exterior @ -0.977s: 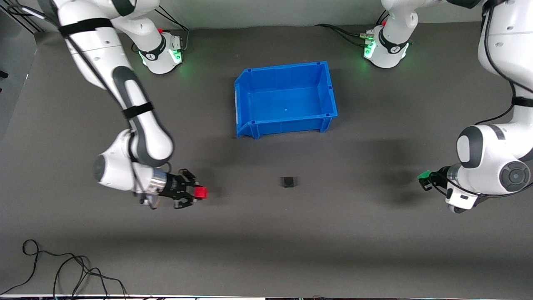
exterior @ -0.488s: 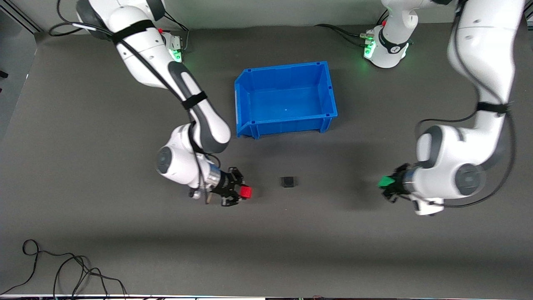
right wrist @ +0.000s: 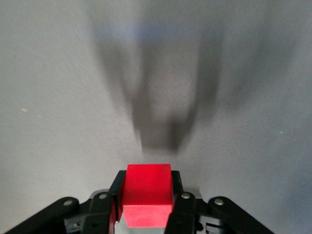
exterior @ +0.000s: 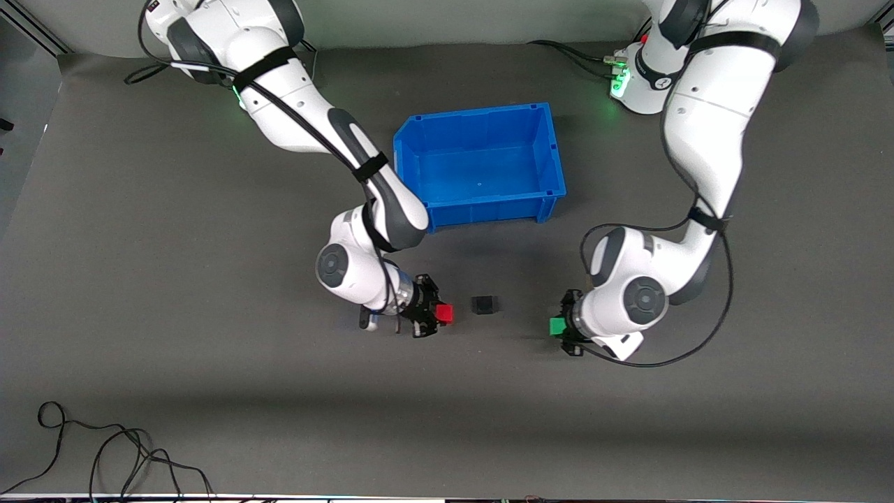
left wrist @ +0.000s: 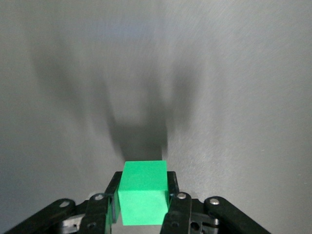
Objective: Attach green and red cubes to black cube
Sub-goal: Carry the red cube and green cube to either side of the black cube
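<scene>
The red cube is still short of the black cube in the front view, so my right gripper should move it about 6 cm across, toward the black cube, and about 2 cm down before it opens.
The black cube [exterior: 484,304] sits on the dark table, nearer the front camera than the blue bin. My right gripper [exterior: 440,314] is shut on the red cube [exterior: 444,314] and holds it just beside the black cube, toward the right arm's end. In the right wrist view the red cube [right wrist: 147,194] sits between the fingers. My left gripper [exterior: 561,326] is shut on the green cube [exterior: 557,326], farther from the black cube toward the left arm's end. In the left wrist view the green cube [left wrist: 143,192] fills the jaws. The black cube shows in neither wrist view.
An empty blue bin [exterior: 545,149] stands between the arms' bases, farther from the front camera than the black cube. A loose black cable [exterior: 105,447] lies at the table's near edge toward the right arm's end.
Both arms have swung in toward the black cube from their ends of the table, each still holding its cube. The black cube has not moved.
</scene>
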Controlling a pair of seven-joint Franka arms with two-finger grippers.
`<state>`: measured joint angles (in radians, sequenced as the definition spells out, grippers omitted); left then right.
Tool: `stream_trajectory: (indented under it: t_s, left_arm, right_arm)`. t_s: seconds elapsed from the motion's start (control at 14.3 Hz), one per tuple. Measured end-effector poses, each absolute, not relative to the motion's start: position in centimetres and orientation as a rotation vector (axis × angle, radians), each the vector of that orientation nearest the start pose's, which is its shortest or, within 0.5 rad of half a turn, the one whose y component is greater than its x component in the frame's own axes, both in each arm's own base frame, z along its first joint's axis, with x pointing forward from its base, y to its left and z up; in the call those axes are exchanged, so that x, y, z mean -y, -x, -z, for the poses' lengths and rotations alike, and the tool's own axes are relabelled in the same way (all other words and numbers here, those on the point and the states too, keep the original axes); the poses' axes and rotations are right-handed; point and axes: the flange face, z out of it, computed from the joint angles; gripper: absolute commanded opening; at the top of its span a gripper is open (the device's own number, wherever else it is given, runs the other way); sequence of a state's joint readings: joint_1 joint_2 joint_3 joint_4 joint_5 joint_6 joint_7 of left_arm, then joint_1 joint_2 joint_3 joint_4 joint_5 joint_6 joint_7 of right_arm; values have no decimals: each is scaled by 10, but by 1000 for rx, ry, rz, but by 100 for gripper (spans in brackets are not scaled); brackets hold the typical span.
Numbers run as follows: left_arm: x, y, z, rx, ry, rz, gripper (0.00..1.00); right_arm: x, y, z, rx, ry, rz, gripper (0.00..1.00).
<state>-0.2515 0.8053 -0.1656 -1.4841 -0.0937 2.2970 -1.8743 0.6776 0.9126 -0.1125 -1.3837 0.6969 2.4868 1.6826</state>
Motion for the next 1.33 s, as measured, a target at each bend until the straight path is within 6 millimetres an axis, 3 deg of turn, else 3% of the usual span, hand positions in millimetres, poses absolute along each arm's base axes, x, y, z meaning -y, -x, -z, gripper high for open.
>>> stream_trajectory:
  t_s: [0.35,0.77,1.19,1.26,1.33]
  left_arm:
    - [309,-649,-198,2380,2149,-282,0]
    - [339,-629,-190,2383,2108,-293,0]
    - [370,-614,-192,2387,2126,-322,0]
    - [373,-612,-192,2382,2130,-322,12]
    - [375,-611,-191,2378,2132,-322,34]
  right_arm:
    - [-436,-624,-172,-1921,1986,-350,19]
    - [-466,-604,-167,-1876,2038,-362,19]
    - [-476,-596,-166,-1867,2046,-363,16]
    - [-475,-598,-167,-1875,2033,-354,16]
    - [-474,-600,-167,-1882,2019,-342,17]
